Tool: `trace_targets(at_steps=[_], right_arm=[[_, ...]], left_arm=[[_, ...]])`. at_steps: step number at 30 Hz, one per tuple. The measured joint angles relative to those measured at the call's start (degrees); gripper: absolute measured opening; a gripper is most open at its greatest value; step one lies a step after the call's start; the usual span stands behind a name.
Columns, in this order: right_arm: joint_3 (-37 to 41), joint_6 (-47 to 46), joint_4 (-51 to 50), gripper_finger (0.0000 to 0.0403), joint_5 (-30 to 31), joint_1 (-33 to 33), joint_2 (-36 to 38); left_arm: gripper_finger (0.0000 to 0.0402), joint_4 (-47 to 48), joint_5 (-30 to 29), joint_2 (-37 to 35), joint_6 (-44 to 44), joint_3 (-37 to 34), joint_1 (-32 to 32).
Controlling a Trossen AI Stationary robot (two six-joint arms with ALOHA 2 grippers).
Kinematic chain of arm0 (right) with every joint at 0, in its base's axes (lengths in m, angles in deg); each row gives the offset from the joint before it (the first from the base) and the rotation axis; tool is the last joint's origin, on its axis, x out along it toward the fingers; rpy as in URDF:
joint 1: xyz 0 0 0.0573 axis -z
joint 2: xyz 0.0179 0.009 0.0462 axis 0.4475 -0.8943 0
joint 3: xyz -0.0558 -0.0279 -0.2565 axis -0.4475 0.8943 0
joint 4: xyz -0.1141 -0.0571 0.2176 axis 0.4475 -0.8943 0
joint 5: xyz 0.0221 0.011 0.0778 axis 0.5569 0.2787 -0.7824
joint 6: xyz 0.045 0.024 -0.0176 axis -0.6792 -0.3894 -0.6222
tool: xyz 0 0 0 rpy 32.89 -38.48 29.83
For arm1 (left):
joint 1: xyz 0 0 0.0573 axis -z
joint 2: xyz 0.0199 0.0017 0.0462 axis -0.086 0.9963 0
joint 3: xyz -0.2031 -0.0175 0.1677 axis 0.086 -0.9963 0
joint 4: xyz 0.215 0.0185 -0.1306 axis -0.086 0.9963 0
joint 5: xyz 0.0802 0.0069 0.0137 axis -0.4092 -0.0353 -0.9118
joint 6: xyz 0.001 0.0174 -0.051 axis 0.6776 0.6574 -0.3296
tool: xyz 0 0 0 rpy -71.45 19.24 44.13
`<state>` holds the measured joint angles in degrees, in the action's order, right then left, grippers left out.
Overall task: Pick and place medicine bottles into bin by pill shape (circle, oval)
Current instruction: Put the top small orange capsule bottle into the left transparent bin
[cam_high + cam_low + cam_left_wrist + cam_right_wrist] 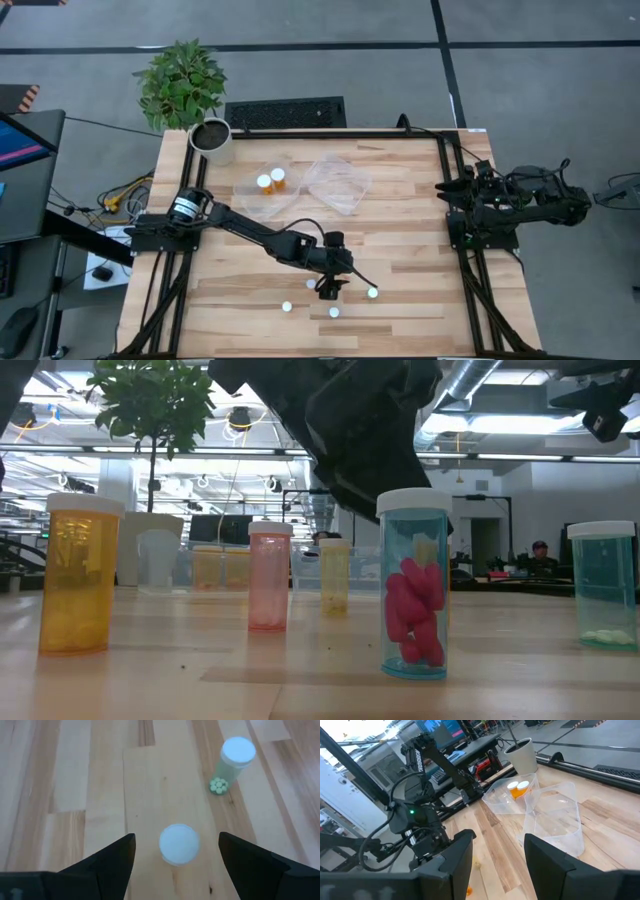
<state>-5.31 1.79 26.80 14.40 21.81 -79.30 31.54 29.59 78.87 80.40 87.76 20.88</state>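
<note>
My left gripper should next take hold of the medicine bottle by its white cap, so it can put the bottle into the orange bottles' clear tray.
Several small medicine bottles with white caps stand upright near the table's front edge [334,312], [287,306], [372,293]. In the low view they are orange [80,575], pink [268,575], yellow [334,575] and teal [603,585]. My left gripper [329,287] is open and points down. Its fingers stand on either side of one bottle's white cap [179,843] without touching it. The low view shows it behind a teal bottle holding pink oval pills [415,585]. Two orange bottles [271,180] lie in the left clear tray [255,200]. My right gripper [500,855] is open and empty at the table's right edge.
A second clear tray [338,182] sits empty beside the first at the far middle. A greenish bottle with small round pills [232,762] stands close beyond my left gripper. A white plant pot [212,140] stands at the far left corner. Black rails run along the table's edges.
</note>
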Motion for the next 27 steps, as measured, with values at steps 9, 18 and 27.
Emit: trace_targets(at_steps=[9,18,27], right_arm=[[0.0,0.1,0.0,0.0188,0.0,0.0,0.0],[0.0,0.1,-0.1,0.0188,0.0,0.0,0.0],[0.0,0.1,-0.1,0.0191,0.0,0.0,0.0]], left_arm=[[0.0213,0.2,1.6,0.0,0.8,0.0,-0.6],[0.017,0.2,2.2,0.0,1.4,0.0,-0.6],[0.019,0.2,2.3,0.0,1.0,0.0,-0.6]])
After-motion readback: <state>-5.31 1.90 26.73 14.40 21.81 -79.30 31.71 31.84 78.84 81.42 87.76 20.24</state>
